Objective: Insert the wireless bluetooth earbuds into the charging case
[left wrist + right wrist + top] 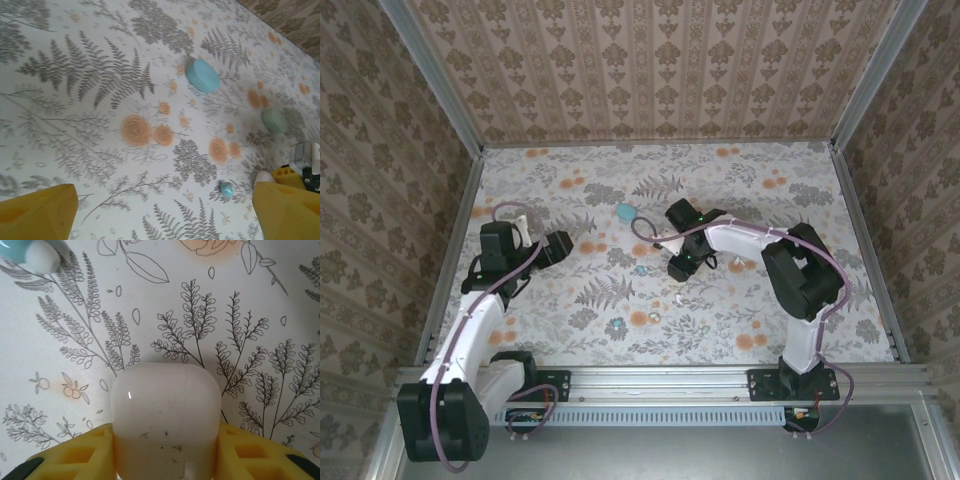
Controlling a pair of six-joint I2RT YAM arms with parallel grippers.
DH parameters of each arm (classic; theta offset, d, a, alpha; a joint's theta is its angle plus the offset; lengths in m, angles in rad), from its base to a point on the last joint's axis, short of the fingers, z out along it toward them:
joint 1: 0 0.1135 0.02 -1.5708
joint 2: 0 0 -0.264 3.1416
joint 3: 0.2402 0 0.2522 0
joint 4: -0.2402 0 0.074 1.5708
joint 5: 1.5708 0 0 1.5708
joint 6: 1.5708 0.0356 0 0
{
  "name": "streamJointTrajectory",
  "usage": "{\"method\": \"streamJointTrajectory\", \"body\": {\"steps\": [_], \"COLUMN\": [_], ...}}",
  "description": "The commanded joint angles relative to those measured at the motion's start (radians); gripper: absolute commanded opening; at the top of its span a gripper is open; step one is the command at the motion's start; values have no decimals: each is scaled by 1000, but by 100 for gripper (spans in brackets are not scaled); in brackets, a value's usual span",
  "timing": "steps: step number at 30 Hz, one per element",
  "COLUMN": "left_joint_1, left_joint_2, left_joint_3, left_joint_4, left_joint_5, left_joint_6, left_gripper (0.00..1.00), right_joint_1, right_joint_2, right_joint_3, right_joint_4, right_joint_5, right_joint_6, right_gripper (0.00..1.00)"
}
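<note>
My left gripper should grab the white charging case [165,400] by its body's sides, so the lid can open for the earbuds.
My right gripper [165,430] is shut on a white rounded charging case [165,400]; its yellow fingers [80,450] press against both sides of the case, low over the floral cloth. In the top view that gripper [678,268] points down near the table's middle. My left gripper [164,194] stands open with nothing between its yellow fingers [37,212], and in the top view it [563,246] is at the left. A teal earbud [226,189] lies just inside the left gripper's right finger. More earbuds [616,322] lie scattered on the cloth.
A teal case [202,75] [625,212] and a pale green case [274,120] lie farther back. A teal-and-white rounded thing [35,252] sits at the right wrist view's top left corner. Patterned walls [640,70] enclose the table.
</note>
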Motion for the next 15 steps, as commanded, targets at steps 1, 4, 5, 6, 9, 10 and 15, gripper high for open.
{"method": "streamJointTrajectory", "body": {"steps": [1, 4, 5, 6, 9, 10, 15], "left_joint_1": [-45, -150, -189, -228, -329, -362, -499], "left_joint_2": [32, 73, 90, 110, 168, 188, 257], "left_joint_3": [54, 110, 134, 157, 229, 250, 356], "left_joint_4": [87, 104, 111, 122, 152, 162, 205], "left_joint_5": [90, 95, 96, 101, 128, 140, 246], "left_joint_6": [-85, -112, -120, -131, -150, -154, -144], "left_gripper": [90, 89, 88, 85, 79, 78, 77], "right_joint_1": [9, 16, 21, 27, 50, 53, 65], "right_joint_2": [-165, -325, -388, -449, -611, -650, -735], "right_joint_3": [-53, -142, -184, -226, -344, -372, -384], "right_joint_4": [92, 228, 286, 349, 529, 569, 575], "right_joint_5": [-59, -102, -123, -140, -161, -164, -127], "right_joint_6": [-7, -12, -23, -36, -88, -109, -184], "right_gripper": [40, 38, 38, 38, 37, 37, 37]}}
